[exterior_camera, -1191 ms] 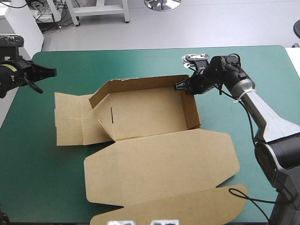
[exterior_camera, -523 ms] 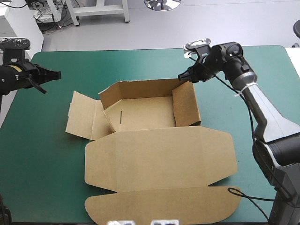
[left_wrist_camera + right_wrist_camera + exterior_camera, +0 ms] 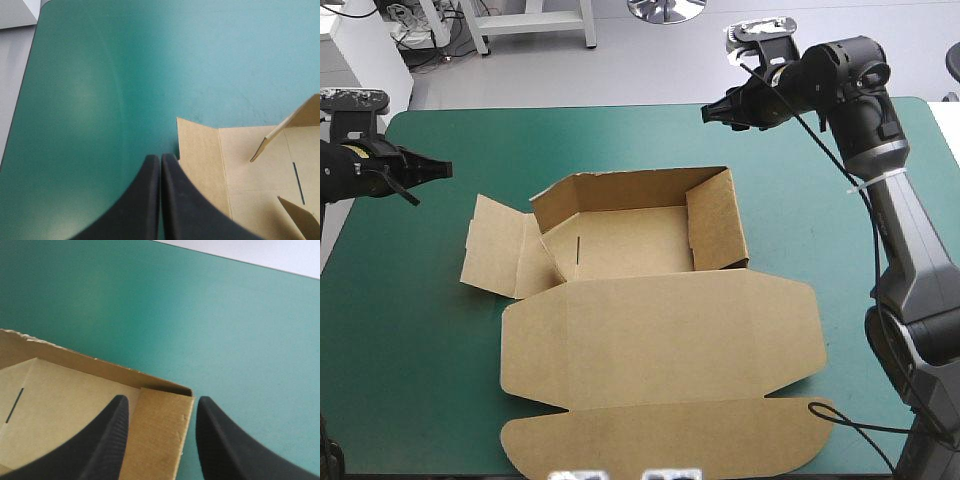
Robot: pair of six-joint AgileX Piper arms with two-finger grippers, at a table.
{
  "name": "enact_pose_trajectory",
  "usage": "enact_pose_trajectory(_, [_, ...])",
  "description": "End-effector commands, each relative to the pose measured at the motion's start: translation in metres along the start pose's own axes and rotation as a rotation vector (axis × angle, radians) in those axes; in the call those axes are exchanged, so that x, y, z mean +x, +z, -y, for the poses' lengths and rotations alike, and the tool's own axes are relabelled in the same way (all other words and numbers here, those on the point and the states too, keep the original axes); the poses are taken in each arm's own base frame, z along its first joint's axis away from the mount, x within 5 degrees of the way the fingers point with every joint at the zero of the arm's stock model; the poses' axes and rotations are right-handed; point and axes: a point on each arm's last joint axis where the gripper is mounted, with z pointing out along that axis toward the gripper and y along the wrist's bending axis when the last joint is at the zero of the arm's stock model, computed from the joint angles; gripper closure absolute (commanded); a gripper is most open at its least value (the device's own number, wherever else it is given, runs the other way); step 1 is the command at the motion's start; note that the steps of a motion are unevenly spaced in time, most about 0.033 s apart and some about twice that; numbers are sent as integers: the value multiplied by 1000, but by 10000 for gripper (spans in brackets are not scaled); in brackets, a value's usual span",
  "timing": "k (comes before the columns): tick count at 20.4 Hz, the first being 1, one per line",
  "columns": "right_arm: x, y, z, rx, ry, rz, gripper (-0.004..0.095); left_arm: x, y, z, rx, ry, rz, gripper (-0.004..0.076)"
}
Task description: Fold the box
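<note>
I will next use my right gripper to grab the box's standing side by its top edge (image 3: 738, 218), so that it can steady the open box (image 3: 640, 240) for folding.
The brown box (image 3: 640, 240) lies mid-table as an open tray, its back and right walls standing and its left one folded down. Its lid (image 3: 660, 340) lies flat toward the near edge, and a side flap (image 3: 495, 250) spreads out to the left. My right gripper (image 3: 706, 114) hangs open, raised beyond the tray's far right corner and touching nothing. In the right wrist view that corner of the box (image 3: 65, 405) lies below the open right gripper (image 3: 161, 401). My left gripper (image 3: 446, 168) is shut on nothing near the table's left edge. In the left wrist view the left gripper (image 3: 161, 158) points at the side flap (image 3: 200, 165).
Bare teal-green cover (image 3: 410, 340) surrounds the box on the left, the far side and the right. The lid's tuck flap (image 3: 660, 440) reaches almost to the near edge of the table.
The box shifted and its walls stand up straighter than earlier on. My right gripper has since left the right wall, rising toward the far edge. The left gripper has hardly moved.
</note>
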Motion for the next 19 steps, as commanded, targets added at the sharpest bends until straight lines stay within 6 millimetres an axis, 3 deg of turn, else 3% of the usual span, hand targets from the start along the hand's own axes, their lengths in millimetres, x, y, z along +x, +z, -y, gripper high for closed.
enact_pose_trajectory(1, [11,-12,-2,-22,32,-36,503,-8,-19,1,-3,-9,81,731])
enact_pose_trajectory(8, [69,67,8,-22,19,-356,503,-7,-19,1,-2,-9,75,732])
enact_pose_trajectory(14, [90,114,7,-97,23,-477,515,-5,-19,3,23,-21,46,734])
enact_pose_trajectory(15, [93,120,7,-97,25,-489,543,-4,-19,4,28,-23,41,734])
enact_pose_trajectory(19, [99,133,8,-101,40,-520,920,-4,-19,5,37,-26,35,734])
